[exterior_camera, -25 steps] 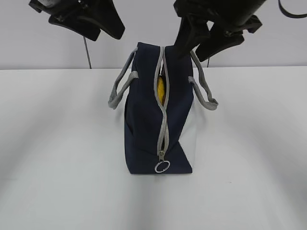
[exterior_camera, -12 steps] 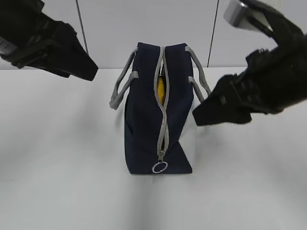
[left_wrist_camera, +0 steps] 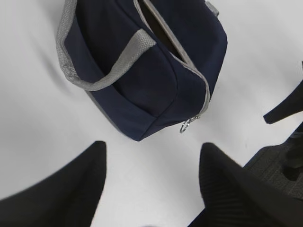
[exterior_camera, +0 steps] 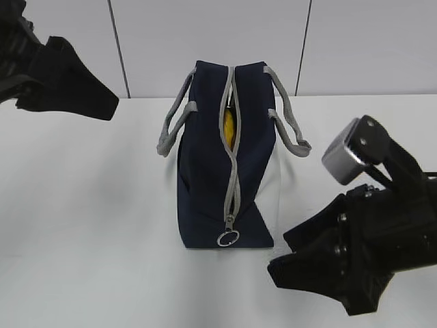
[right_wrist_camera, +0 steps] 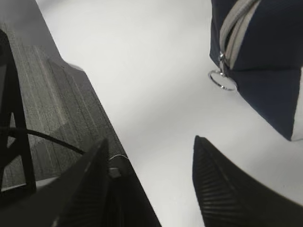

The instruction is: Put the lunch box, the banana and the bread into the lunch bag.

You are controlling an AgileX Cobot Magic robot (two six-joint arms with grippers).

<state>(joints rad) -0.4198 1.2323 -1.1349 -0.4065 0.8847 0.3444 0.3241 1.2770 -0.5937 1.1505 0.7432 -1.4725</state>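
My right gripper grabs the metal ring pull by its free outer loop (exterior_camera: 228, 244) next, because the zipper slider (exterior_camera: 229, 221) sits close against the navy fabric.
The navy lunch bag (exterior_camera: 205, 171) stands in the middle of the white table, end-on, grey handles hanging at both sides. Its grey zipper gapes along the top, and the yellow banana (exterior_camera: 230, 126) shows in the gap. The metal ring pull (exterior_camera: 228, 239) hangs at the near end. The lunch box and the bread are hidden. My left gripper (left_wrist_camera: 154, 149) is open and empty, high to the bag's left (exterior_camera: 102, 102). My right gripper (right_wrist_camera: 149, 141) is open and empty, low at the near right (exterior_camera: 278, 256), apart from the bag (right_wrist_camera: 265, 47).
The table's front edge runs close to my right gripper, with grey carpet floor (right_wrist_camera: 57, 94) beyond it. A white panelled wall (exterior_camera: 205, 34) stands behind the bag. The right arm (left_wrist_camera: 289, 109) shows at the edge of the left wrist view.
My right arm has swung from above the bag's far end down to the near right of the table. My left arm has drawn off to the left. The bag has not moved.
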